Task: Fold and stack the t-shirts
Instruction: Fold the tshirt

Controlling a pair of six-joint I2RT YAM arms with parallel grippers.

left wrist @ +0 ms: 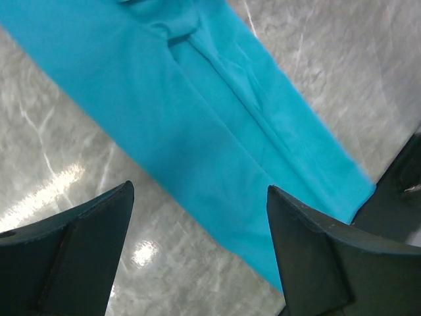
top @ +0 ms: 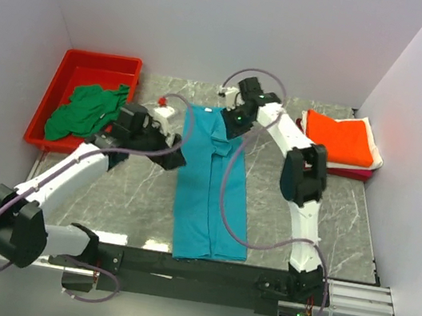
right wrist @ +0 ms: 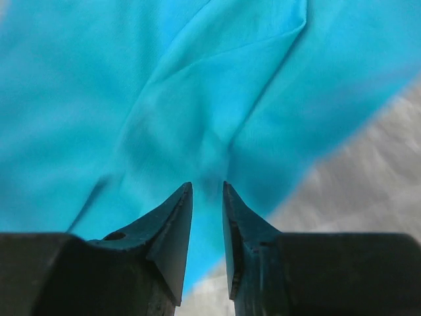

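Note:
My left gripper grabs the teal t-shirt (top: 212, 199) by its near-end corner (top: 177, 251) next, to fold that end over toward the t-shirt's far end.
The teal t-shirt (top: 212, 199) lies on the marble table as a long strip, folded lengthwise. My left gripper (top: 169, 159) hovers over the shirt's left edge, jaws wide apart and empty; the left wrist view shows the teal t-shirt (left wrist: 197, 118) and bare marble between the fingers (left wrist: 92, 230). My right gripper (top: 231, 121) is at the shirt's far end. In the right wrist view its jaws stand a narrow gap apart, and the creased teal cloth (right wrist: 197, 99) lies loose below the fingertips (right wrist: 177, 210). A dark green shirt (top: 85, 109) lies crumpled in the bin.
A red plastic bin (top: 67, 73) stands at the back left. A folded stack with the orange shirt (top: 342, 137) on top, over white and magenta ones, sits at the back right by the wall. The black base rail (top: 200, 270) runs along the near edge.

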